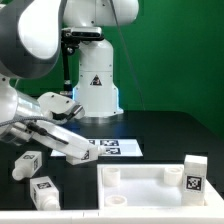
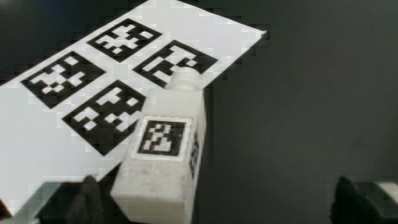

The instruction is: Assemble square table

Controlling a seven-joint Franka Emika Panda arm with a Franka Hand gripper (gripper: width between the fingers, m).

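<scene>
My fingers are off centre above the white leg and would miss it; my gripper should move about 4 cm across, to centre over the leg, and lower about 3 cm before closing.
The white square tabletop [image 1: 140,192] lies at the front right of the exterior view, recessed side up. A tagged white leg [image 1: 197,172] stands at its right corner. Two more tagged legs [image 1: 27,162] [image 1: 42,190] lie loose on the black table at the front left. My gripper [image 1: 82,150] reaches down from the exterior view's left, beside the marker board [image 1: 118,147]. In the wrist view another leg [image 2: 164,150] lies partly over the marker board [image 2: 107,75]. My gripper [image 2: 222,205] is open above that leg, which sits off centre toward one fingertip [image 2: 71,205] without being clamped.
The large white robot base [image 1: 95,85] with a triangle mark stands at the back centre. A green wall closes the scene behind. The arm's grey links fill the exterior view's left side above the loose legs.
</scene>
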